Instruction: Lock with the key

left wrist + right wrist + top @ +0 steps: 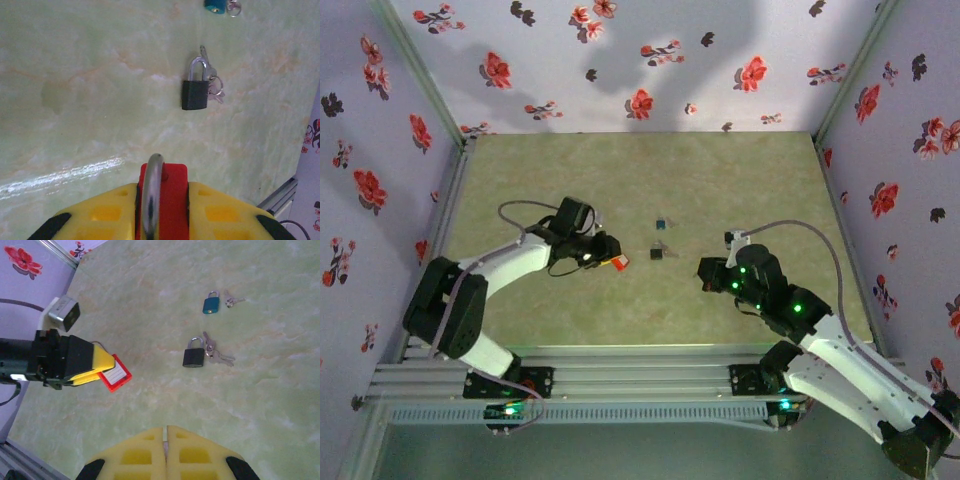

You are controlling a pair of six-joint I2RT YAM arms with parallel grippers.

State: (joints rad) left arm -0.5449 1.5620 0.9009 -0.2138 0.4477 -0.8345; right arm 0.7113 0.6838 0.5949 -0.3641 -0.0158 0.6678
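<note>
My left gripper needs to keep holding the padlock: the red padlock (619, 264) hangs above empty table, and it would drop loosely onto the table if I opened now. I should lower it about 6 cm and move it about 3 cm outward first, then let go.
My left gripper (163, 194) is shut on the red padlock (174, 186), held above the table with its metal shackle (153, 180) edge-on to the camera. From the right wrist the red padlock (115, 373) sticks out of those yellow pads. A small black padlock (193, 358) lies flat mid-table, and a bunch of silvery keys (218, 356) touches its shackle. My right gripper (165, 430) hovers shut over bare table, well short of them. Its pads leave a hairline slit, and I cannot tell whether anything sits in it. In the top view the red padlock (619, 264) faces the right gripper (705, 268).
A blue padlock (211, 305) with its own small keys (233, 301) lies just beyond the black one. Flowered walls (380, 150) close in the left, right and back sides. An aluminium rail (620, 375) runs along the near edge.
</note>
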